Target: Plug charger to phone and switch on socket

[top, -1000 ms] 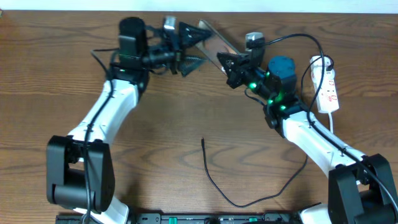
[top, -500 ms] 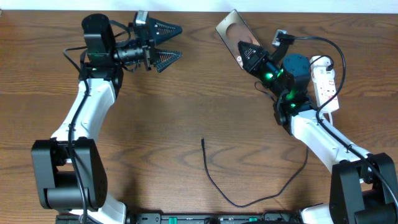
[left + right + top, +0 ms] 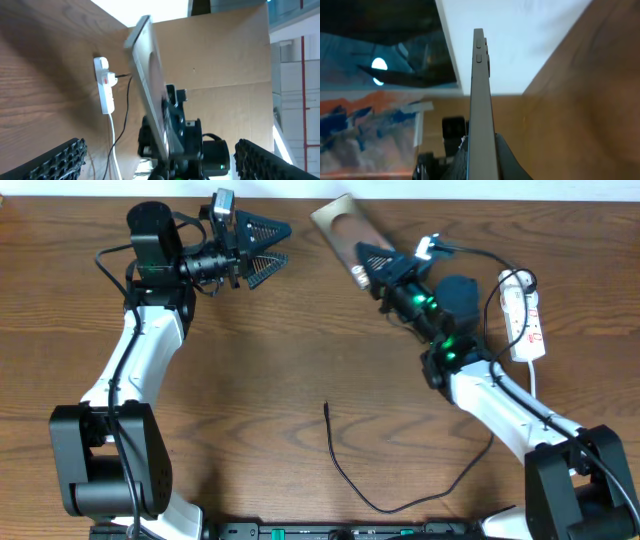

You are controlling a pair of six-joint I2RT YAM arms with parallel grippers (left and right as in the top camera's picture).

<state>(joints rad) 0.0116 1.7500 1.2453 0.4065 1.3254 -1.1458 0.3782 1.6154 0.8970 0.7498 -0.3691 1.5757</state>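
The bare table shows between my fingers and the phone's near edge. My left gripper isn't ready to close yet and should first move about 4 cm to the right and about 3 cm outward, toward that edge, then close on it.
My right gripper (image 3: 372,264) is shut on the phone (image 3: 338,224) and holds it up off the table at the back centre, tilted. In the right wrist view the phone (image 3: 481,95) shows edge-on between the fingers (image 3: 509,161). My left gripper (image 3: 274,247) hangs open to the left of the phone, apart from it, with nothing between its fingers (image 3: 56,161). In the left wrist view the phone (image 3: 146,75) stands ahead of it. The charger (image 3: 352,478), a thin black cable, lies loose on the table, its plug tip (image 3: 326,407) pointing away. The white socket (image 3: 526,312) lies at the right.
The brown wooden table (image 3: 260,390) ends at a pale wall along the back. The socket (image 3: 104,86) has a white cord trailing toward the front. Thick black robot cables loop over the right arm. A cardboard panel (image 3: 225,60) stands behind the right arm.
The left gripper has pulled back to the left, away from the phone, and stayed open. The right gripper has swung the phone round and carried it a little to the left.
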